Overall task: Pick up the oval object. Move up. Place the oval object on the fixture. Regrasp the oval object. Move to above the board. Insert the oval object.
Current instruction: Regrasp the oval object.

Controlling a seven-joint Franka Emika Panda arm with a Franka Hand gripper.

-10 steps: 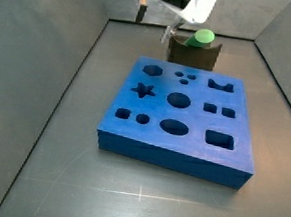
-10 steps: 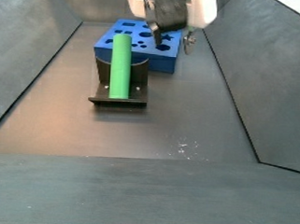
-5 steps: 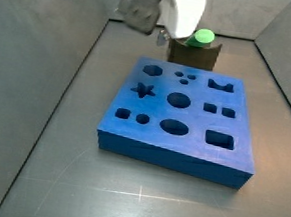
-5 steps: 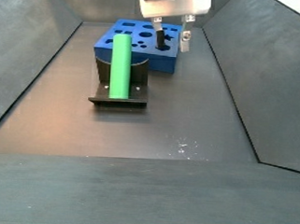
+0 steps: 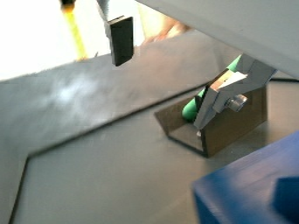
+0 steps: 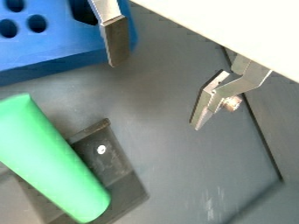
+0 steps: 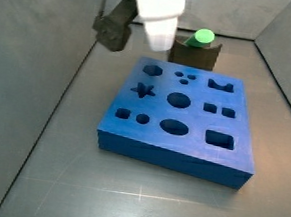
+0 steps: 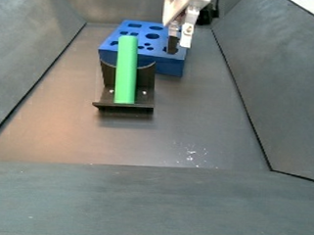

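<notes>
The oval object needs to be inserted into the board (image 7: 181,115), so my gripper should grab the green rod by its upper end (image 7: 203,36) next.
The oval object (image 8: 125,69) is a bright green rod lying in the notch of the dark fixture (image 8: 126,97). In a side view only its round end (image 7: 202,35) shows on top of the fixture (image 7: 196,55). The blue board (image 7: 181,115) with its cut-out holes lies beside the fixture. My gripper (image 8: 186,36) is open and empty, in the air to the side of the rod and apart from it. The second wrist view shows the rod (image 6: 52,171) (image 5: 193,105) off to the side of the fingers (image 6: 114,39) (image 5: 121,41), with only floor between them.
The dark floor (image 8: 185,140) is boxed in by grey sloping walls (image 7: 43,87). The board (image 8: 141,45) stands just behind the fixture in a side view. A corner of the board (image 6: 47,35) (image 5: 251,188) shows in both wrist views.
My gripper has turned in place. The rod has stayed on the fixture. The jaws stay open.
</notes>
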